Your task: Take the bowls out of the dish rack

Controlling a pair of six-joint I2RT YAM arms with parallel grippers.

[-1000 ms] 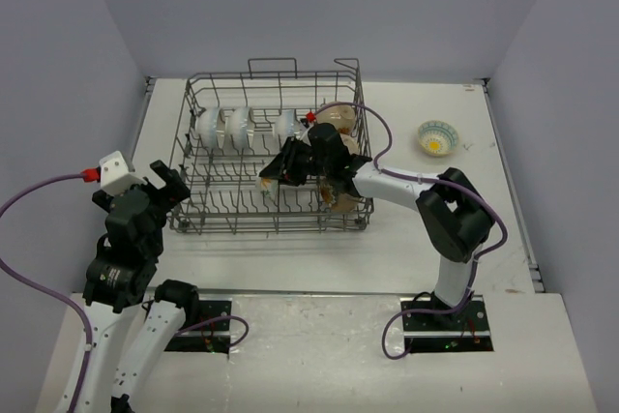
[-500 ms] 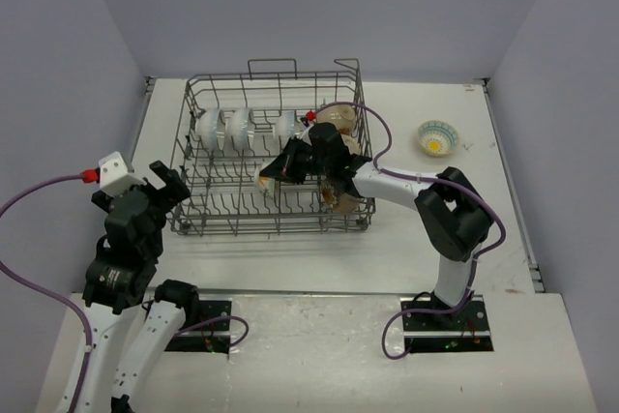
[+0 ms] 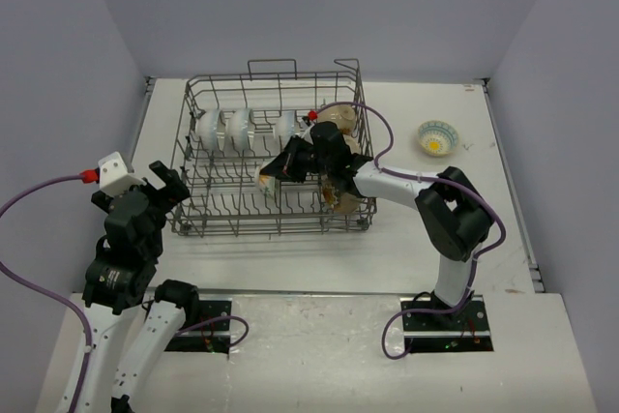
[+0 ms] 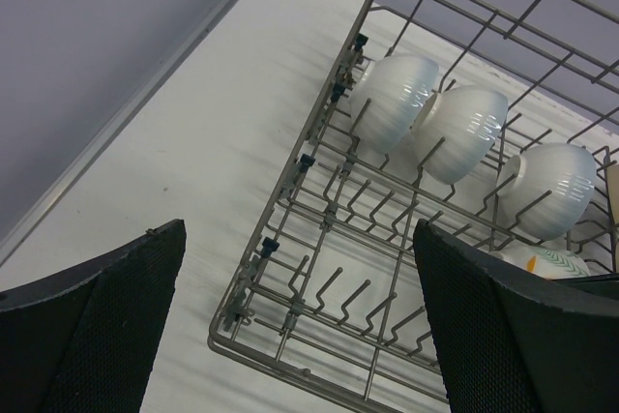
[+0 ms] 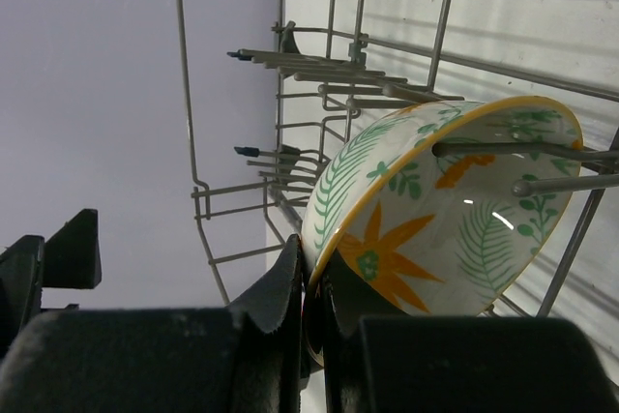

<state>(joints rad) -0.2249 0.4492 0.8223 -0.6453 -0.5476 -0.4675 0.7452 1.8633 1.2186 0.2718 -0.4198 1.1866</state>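
Observation:
The yellow-floral bowl would come up off the dish rack's wires if I lifted my right gripper now: my right gripper pinches the bowl's rim (image 3: 266, 172) (image 5: 319, 272) from inside and outside.
The grey wire dish rack (image 3: 271, 230) stands at mid-table. Three white bowls (image 3: 238, 129) stand on edge in its back row, and they show again in the left wrist view (image 4: 464, 132). Tan bowls (image 3: 338, 118) sit at its right end. My right gripper (image 3: 280, 173) reaches into the rack and is shut on the rim of a yellow-floral bowl (image 5: 435, 220), one finger inside and one outside (image 5: 314, 282); tines still cross the bowl's mouth. My left gripper (image 3: 166, 186) hangs open outside the rack's left front corner (image 4: 298, 229), holding nothing.
Another yellow-floral bowl (image 3: 436, 137) sits upright on the table to the right of the rack. Upright tines (image 4: 348, 292) fill the rack's front rows. Walls close in the table on the left, back and right.
My right gripper has closed on the floral bowl's rim and risen slightly. The left arm has not moved.

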